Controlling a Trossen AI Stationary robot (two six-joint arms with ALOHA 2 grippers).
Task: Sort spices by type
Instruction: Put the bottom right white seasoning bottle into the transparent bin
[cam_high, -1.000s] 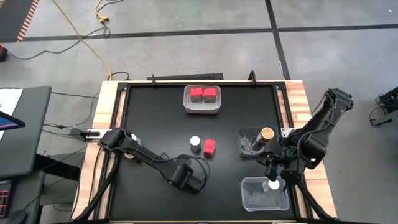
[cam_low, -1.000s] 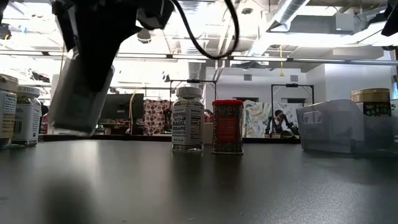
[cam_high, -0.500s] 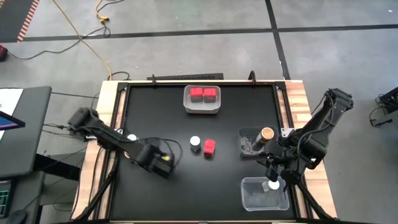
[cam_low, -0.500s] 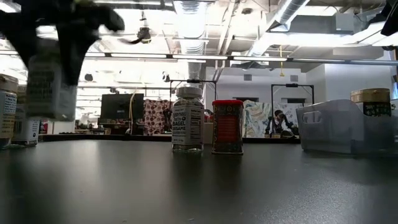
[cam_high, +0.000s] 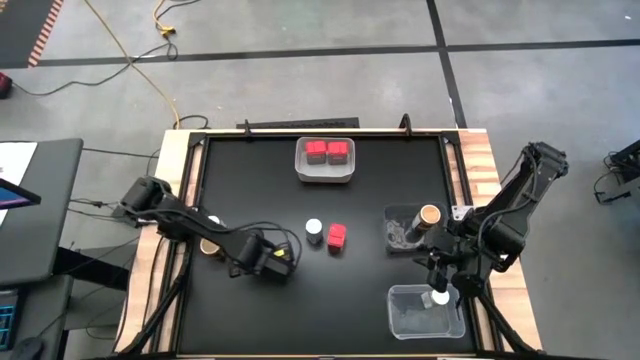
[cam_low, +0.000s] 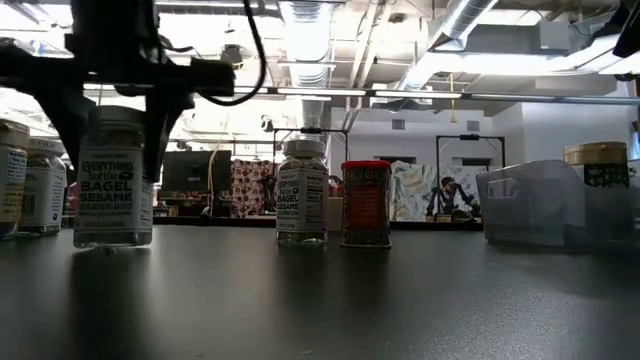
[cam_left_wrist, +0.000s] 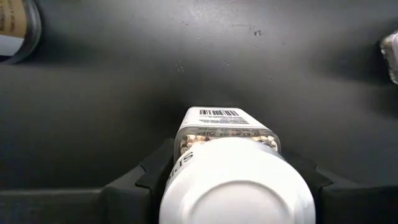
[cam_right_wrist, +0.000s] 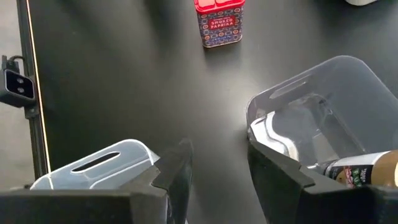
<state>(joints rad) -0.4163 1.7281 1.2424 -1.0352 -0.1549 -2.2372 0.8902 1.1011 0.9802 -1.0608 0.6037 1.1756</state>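
The base of the white-lidded jar (cam_left_wrist: 230, 146) is at the black tabletop. The jar would stand, so my left gripper should open.
My left gripper (cam_high: 271, 262) is shut on a white-lidded jar (cam_low: 113, 190) labelled bagel sesame, left of the table's middle. A second white-lidded jar (cam_high: 314, 230) and a red box (cam_high: 336, 237) stand on their bases mid-table. Two red boxes (cam_high: 327, 151) sit in the white bin (cam_high: 325, 174). A brown-lidded jar (cam_high: 430, 215) is in one clear bin (cam_high: 398, 228). My open right gripper (cam_right_wrist: 217, 171) hovers over the gap between that bin and another clear bin (cam_high: 410, 315), which holds a white-lidded jar (cam_high: 438, 297). My left gripper pinches the jar's upper body (cam_left_wrist: 227, 127), just under the white lid, between its two fingers (cam_left_wrist: 146, 180). The fingers come from above, pointing down, one on each side. The jar is upright; its base is at table level, and I cannot tell whether it touches.
Two more jars (cam_high: 210, 233) stand at the table's left edge, and in the low view these jars (cam_low: 25, 180) are at far left. Wooden rails (cam_high: 475, 170) border the black table top. Bare table lies along the near edge (cam_high: 330, 315) between the arms.
My left gripper has swung the jar from the near middle toward the table's left and far edge, then a little back to the right and down. The jar, tilted and high a second ago, is now upright at table level. The right arm has kept still.
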